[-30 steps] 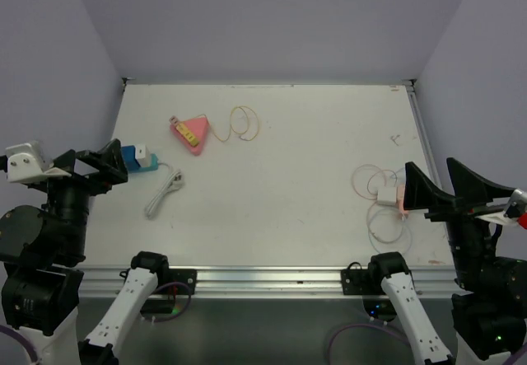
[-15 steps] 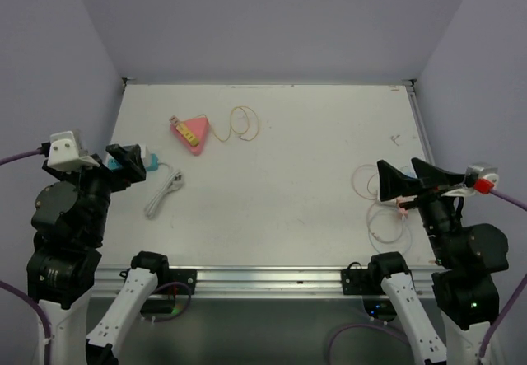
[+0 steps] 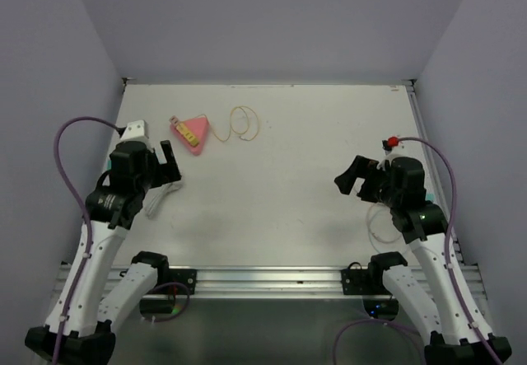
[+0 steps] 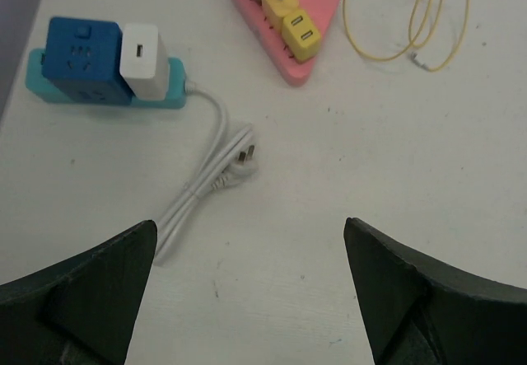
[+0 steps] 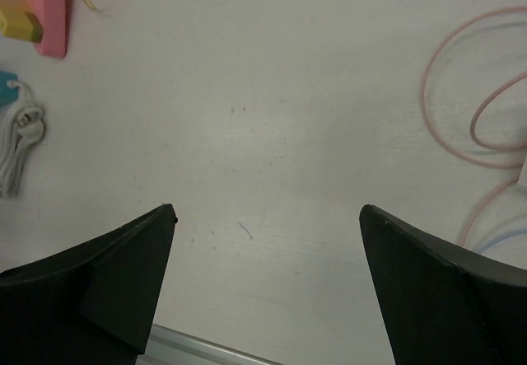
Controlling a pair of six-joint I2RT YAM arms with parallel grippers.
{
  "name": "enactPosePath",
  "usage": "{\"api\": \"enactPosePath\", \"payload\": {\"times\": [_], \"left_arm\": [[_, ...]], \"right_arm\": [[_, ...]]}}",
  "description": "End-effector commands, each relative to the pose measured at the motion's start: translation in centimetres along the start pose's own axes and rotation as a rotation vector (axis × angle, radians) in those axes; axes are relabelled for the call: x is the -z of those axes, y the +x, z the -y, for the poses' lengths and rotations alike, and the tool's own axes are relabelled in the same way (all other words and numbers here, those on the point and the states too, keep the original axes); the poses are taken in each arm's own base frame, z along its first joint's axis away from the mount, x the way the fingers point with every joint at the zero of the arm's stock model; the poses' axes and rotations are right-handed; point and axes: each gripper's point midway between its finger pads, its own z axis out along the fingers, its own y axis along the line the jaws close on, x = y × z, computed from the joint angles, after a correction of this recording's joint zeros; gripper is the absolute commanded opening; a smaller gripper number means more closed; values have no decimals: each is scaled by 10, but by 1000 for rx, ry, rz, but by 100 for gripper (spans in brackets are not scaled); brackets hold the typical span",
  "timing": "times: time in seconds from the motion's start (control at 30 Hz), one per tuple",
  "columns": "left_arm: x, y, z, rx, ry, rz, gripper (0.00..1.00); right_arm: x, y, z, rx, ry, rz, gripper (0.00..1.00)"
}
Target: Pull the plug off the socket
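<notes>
The robot's left gripper should next drag the teal socket strip, so it should take the white cable by its bundled loop (image 4: 207, 178) next to the loose plug and leave the cable's only plug free.
In the left wrist view a teal socket strip (image 4: 103, 95) lies at the far left. It holds a blue cube adapter (image 4: 82, 56) and a white plug (image 4: 142, 56). Its white cable (image 4: 210, 180) ends in a loose plug. A pink triangular socket (image 4: 317, 7) holds yellow plugs (image 4: 292, 21) with a yellow cable (image 4: 412, 19); it also shows in the top view (image 3: 193, 132). My left gripper (image 4: 249, 225) is open and empty above the table, short of the white cable. It hides the teal strip in the top view (image 3: 155, 166). My right gripper (image 5: 266, 210) is open and empty over bare table (image 3: 352, 177).
A pink cable (image 5: 469, 118) coils at the right with a pale cable beside it, partly under my right arm in the top view (image 3: 375, 217). An aluminium rail (image 3: 263, 276) runs along the table's near edge. Grey walls enclose the table on three sides.
Both arms have swung down and inward from the table's sides. The left gripper now hangs right of the teal strip, the right one left of the pink cable. Nothing on the table moved.
</notes>
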Motion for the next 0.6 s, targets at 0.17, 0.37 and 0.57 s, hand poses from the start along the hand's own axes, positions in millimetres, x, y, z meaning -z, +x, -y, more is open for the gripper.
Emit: {"api": "enactPosePath", "payload": {"times": [0.17, 0.37, 0.57], "left_arm": [[-75, 49, 8, 72, -77, -194, 99], [-127, 72, 6, 98, -151, -296, 100], [-172, 84, -13, 121, -255, -375, 98]], "right_arm": [[-11, 37, -22, -63, -204, -52, 99], [-16, 49, -16, -69, -202, -62, 99], [-15, 53, -22, -75, -253, -63, 99]]}}
